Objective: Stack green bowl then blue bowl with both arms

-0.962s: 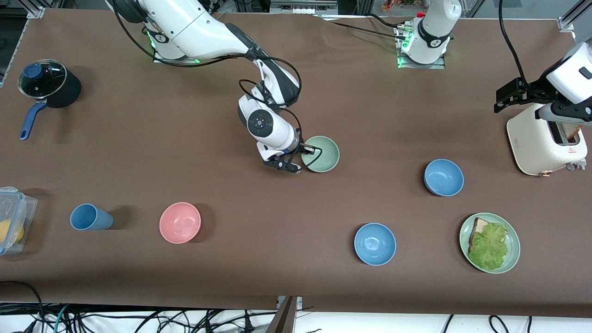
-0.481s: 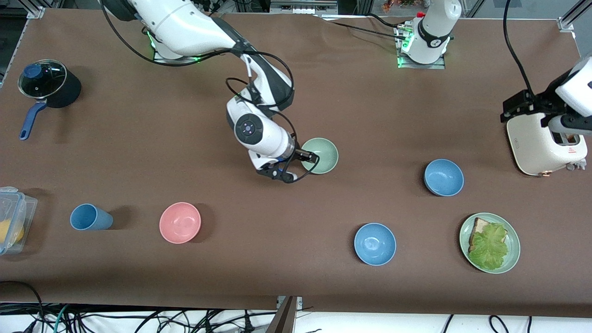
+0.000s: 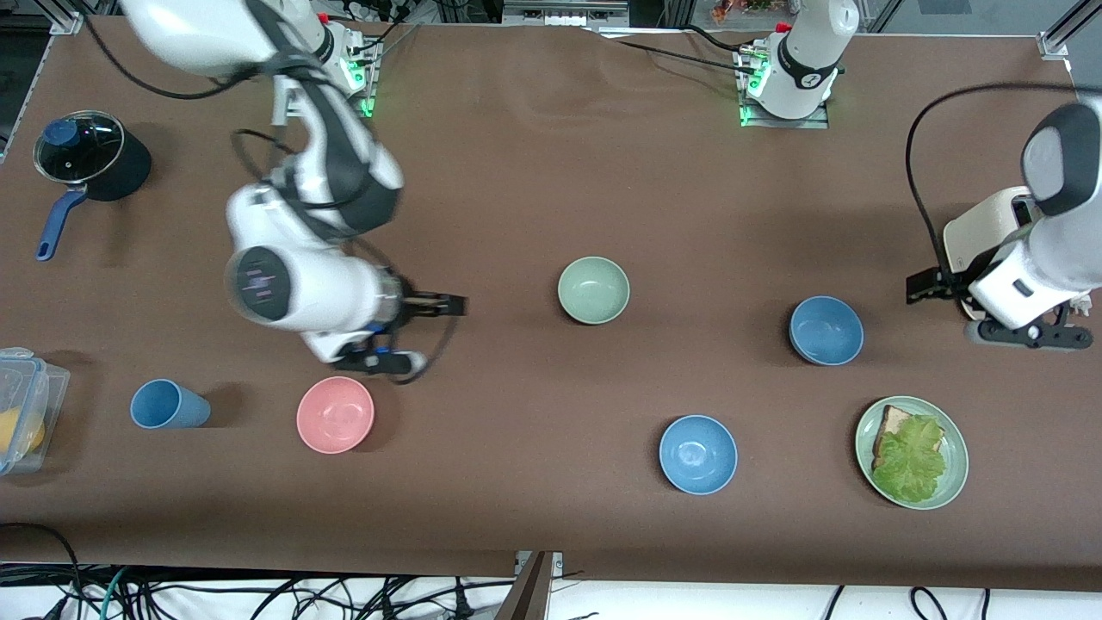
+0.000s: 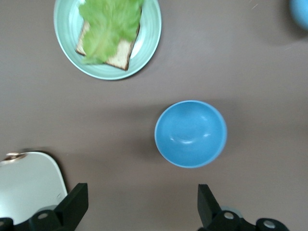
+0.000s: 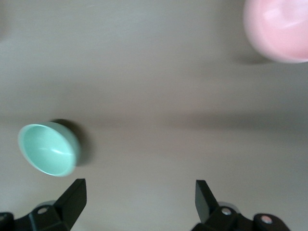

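Observation:
The left gripper should stack the blue bowl in the green bowl [image 3: 593,290], so next it should grab the blue bowl beside the toaster by its rim [image 3: 860,324].
The green bowl [image 3: 593,290] stands upright and alone at mid-table; it also shows in the right wrist view [image 5: 48,149]. One blue bowl [image 3: 826,330] stands beside the toaster, under the left wrist view [image 4: 190,134]. A second blue bowl [image 3: 697,454] stands nearer the front camera and shows at the edge of the left wrist view [image 4: 301,12]. My right gripper [image 3: 449,303] is open and empty over bare table between the pink bowl and the green bowl [image 5: 139,204]. My left gripper [image 3: 919,288] is open and empty over the table between the toaster and the first blue bowl [image 4: 143,207].
A pink bowl [image 3: 335,414] and a blue cup [image 3: 168,405] stand toward the right arm's end. A lidded pot [image 3: 86,159] and a plastic box [image 3: 21,405] are there too. A white toaster [image 3: 981,237] and a green plate [image 3: 951,482] with lettuce sandwich stand at the left arm's end.
My right gripper has left the green bowl's rim and swung away toward the pink bowl, empty. My left gripper has come down from over the toaster toward the blue bowl beside it.

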`<state>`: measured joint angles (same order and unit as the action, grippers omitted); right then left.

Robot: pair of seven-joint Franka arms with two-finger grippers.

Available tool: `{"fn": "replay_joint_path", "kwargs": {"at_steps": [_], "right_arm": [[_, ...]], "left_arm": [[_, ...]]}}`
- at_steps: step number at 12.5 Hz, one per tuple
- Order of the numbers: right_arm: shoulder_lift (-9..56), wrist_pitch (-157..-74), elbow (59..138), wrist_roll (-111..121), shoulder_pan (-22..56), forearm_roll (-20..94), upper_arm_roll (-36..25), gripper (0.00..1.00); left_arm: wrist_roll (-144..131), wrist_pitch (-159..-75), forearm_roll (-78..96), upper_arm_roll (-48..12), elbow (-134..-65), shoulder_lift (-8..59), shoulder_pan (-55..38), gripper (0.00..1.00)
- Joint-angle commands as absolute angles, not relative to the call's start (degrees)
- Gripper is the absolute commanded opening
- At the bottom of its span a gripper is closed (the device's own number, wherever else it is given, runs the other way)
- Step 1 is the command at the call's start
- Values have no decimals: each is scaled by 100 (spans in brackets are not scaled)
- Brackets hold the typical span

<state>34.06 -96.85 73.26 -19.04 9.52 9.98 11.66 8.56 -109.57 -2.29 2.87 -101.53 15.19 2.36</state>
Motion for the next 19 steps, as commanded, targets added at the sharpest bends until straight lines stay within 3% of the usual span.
{"fn": "replay_joint_path", "kwargs": {"at_steps": [1,6,11,12,13,14,16,19], "right_arm": [[3103,-9169,7409,-813,82,704,1283,100],[2927,-8798,7295,368,-895,413,1222,100],[2357,-8701,7163,404,-1011,221,687,100],[2181,-8658,7163,404,-1011,63,651,100],[2075,-8683,7163,404,-993,-295,650,100],[1987,-8753,7163,387,-958,-499,650,100],[1969,-8772,7198,422,-958,-475,650,100],[1828,-8702,7268,404,-888,-597,650,100]], "left_arm": [[967,-11433,-264,237,-10678,1581,264,100],[941,-13076,-79,246,-11723,2038,281,100],[976,-13710,264,255,-11734,2548,281,99],[976,-13815,255,255,-11733,2575,273,95],[984,-13834,237,255,-11733,2601,272,75],[993,-13843,220,255,-11733,2636,272,32],[993,-13843,255,255,-11725,2698,272,0],[1072,-13799,211,255,-11716,2690,272,0]]}}
